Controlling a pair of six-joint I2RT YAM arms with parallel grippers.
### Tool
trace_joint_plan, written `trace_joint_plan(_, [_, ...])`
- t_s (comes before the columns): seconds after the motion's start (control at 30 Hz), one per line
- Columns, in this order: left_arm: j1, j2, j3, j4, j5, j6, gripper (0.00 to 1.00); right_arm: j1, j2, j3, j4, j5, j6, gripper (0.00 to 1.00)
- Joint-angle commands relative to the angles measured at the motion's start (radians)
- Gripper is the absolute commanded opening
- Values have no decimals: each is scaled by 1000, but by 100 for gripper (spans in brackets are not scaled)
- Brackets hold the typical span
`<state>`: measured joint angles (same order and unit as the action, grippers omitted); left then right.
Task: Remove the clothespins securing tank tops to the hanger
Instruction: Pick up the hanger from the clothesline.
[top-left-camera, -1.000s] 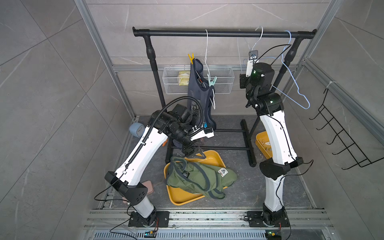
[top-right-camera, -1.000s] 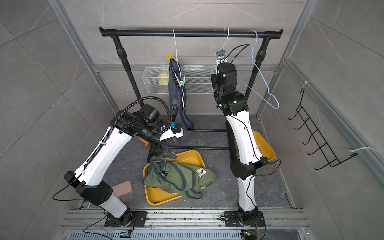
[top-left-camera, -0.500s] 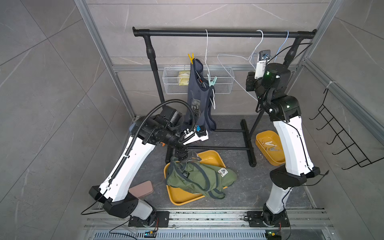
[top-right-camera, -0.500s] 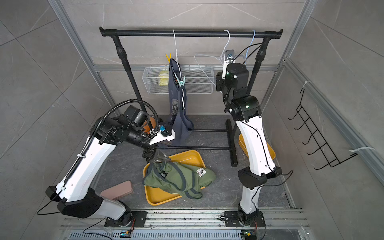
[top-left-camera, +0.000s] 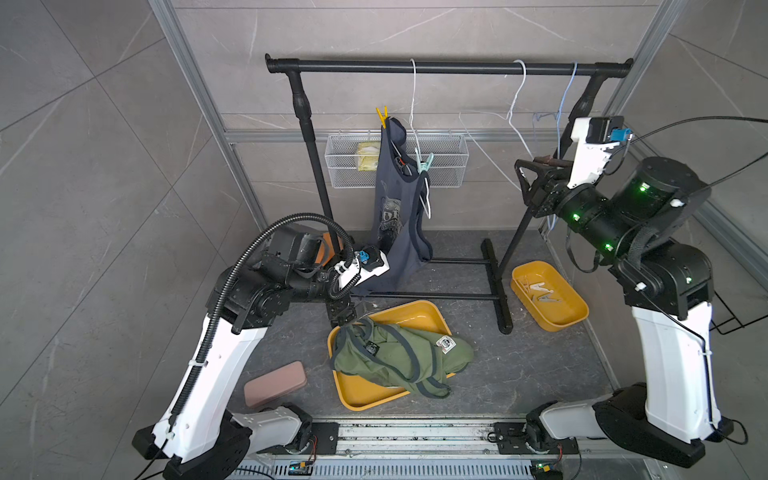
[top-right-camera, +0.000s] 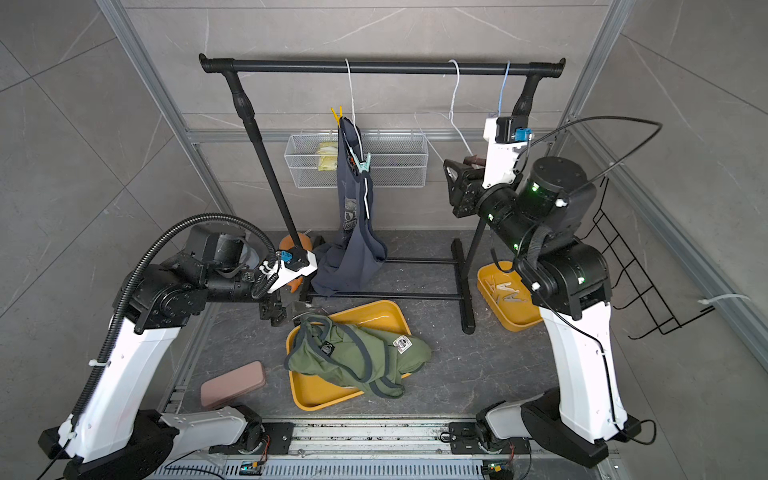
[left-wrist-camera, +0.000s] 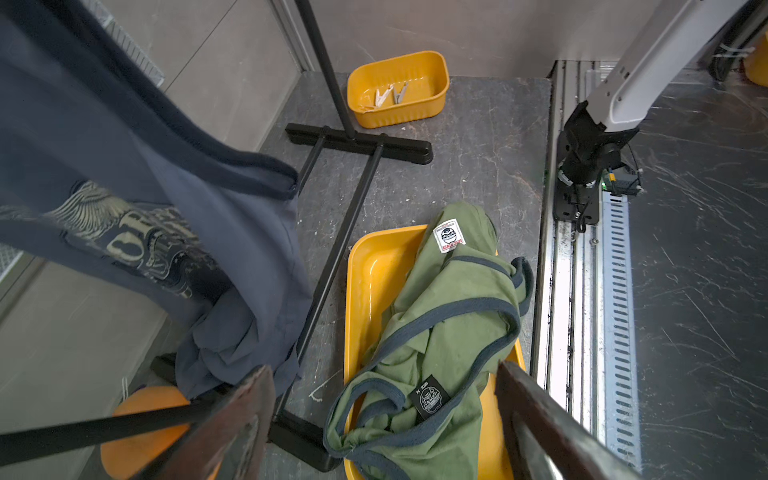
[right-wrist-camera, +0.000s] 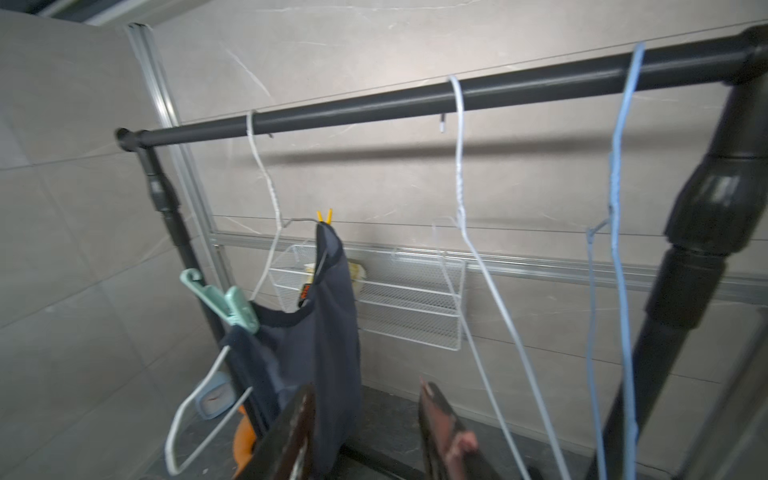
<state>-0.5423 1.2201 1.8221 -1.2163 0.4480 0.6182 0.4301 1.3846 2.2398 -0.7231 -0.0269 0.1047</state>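
Note:
Both clothespins stay free to remove, so my right gripper needs to grab the white hanger's end with the tank top strap next, beside the mint green clothespin (top-left-camera: 424, 163).
A slate blue tank top (top-left-camera: 395, 224) hangs from a white hanger (top-left-camera: 412, 108), pinned by a yellow clothespin (top-left-camera: 382, 116) at its upper strap and a mint green clothespin (top-left-camera: 424, 163) lower down; both pins also show in the right wrist view, yellow clothespin (right-wrist-camera: 324, 216) and mint clothespin (right-wrist-camera: 224, 301). One olive green tank top lies heaped in a yellow tray (top-left-camera: 365, 395). My left gripper (left-wrist-camera: 384, 370) hovers open over that heap's edge, holding nothing. My right gripper (right-wrist-camera: 365, 386) stands open and empty, raised in front of the bare hangers, well apart from the blue top.
A small yellow bin (top-left-camera: 569, 309) on the floor at the right holds several clothespins. A bare white hanger (top-left-camera: 515, 104) and a blue hanger (top-left-camera: 562, 108) hang on the black rail (top-left-camera: 449, 66). A wire basket (top-left-camera: 446, 166) is behind, a brown block (top-left-camera: 274, 382) front left.
My right gripper went from shut to open and its arm swung right, while the gripper itself stayed beside the bare hangers. My left arm drew back to the left, jaws a little wider.

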Motion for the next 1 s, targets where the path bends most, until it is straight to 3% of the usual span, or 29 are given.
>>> trace_joint_plan(0.0, [46, -35, -66, 71, 54, -54, 87, 26, -2, -11, -36, -164, 97, 44])
trace_joint_plan(0.13, [118, -63, -114, 97, 108, -70, 88, 110, 73, 87, -115, -169, 98, 44])
trace_joint_plan(0.4, [172, -119, -169, 99, 143, -73, 89, 256, 325, 389, -313, 5, 82, 45])
trace_joint_plan(0.63, [182, -127, -211, 110, 150, -72, 90, 289, 347, 263, -232, 93, 95, 46])
trace_joint_plan(0.97, [185, -107, -205, 93, 170, -49, 90, 294, 459, 340, -262, 197, 71, 47])
